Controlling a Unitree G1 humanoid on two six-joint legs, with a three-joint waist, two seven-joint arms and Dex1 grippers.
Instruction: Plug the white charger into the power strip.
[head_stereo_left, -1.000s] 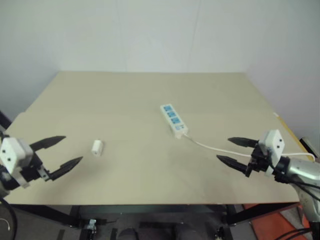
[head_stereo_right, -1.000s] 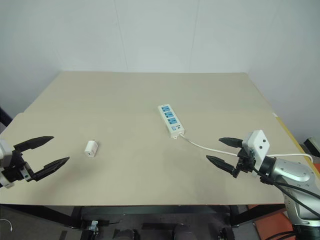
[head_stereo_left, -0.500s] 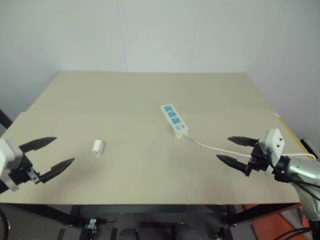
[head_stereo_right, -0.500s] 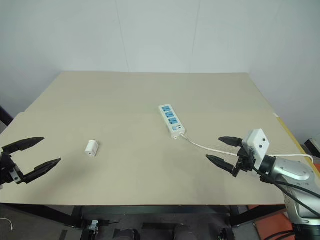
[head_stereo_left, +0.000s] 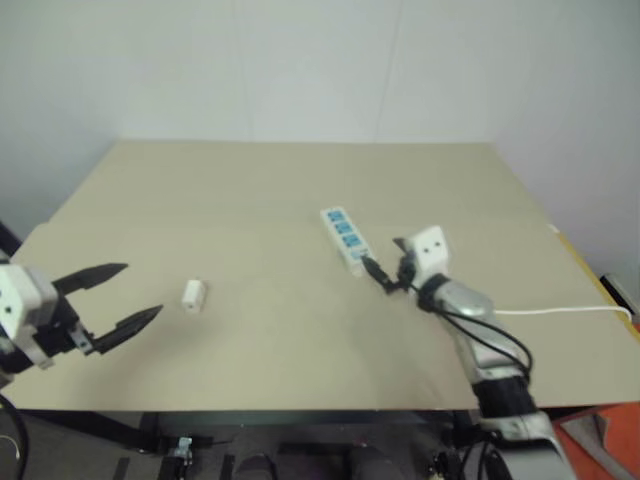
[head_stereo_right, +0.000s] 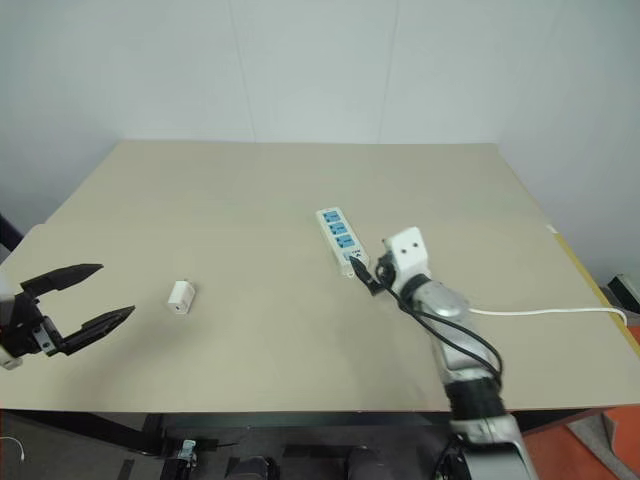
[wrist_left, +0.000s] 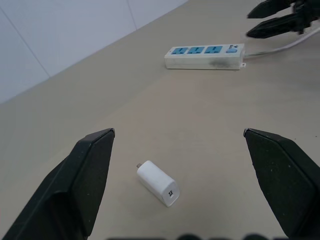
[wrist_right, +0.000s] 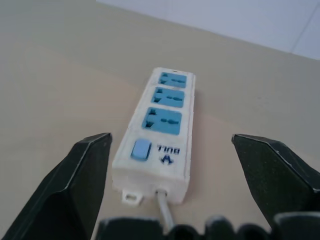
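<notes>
I will grab the power strip's switch end with my right gripper next, to keep the power strip steady for plugging in the charger.
The white charger lies on its side on the tan table's left part, a short way ahead of my left gripper, which stands open with nothing in it. In the left wrist view the charger sits between and just beyond the open fingers. The power strip lies mid-table, blue sockets up, its cable end toward me. My right gripper is open just short of that end. In the right wrist view the power strip lies between the spread fingertips.
The strip's thin white cable runs under my right arm and off toward the table's right edge. The table has a white wall along its far edge. The left wrist view also catches the right gripper beside the strip's end.
My right gripper has swung in from the table's right side, left and forward, to the strip's cable end, staying open. The left gripper is about where it was.
</notes>
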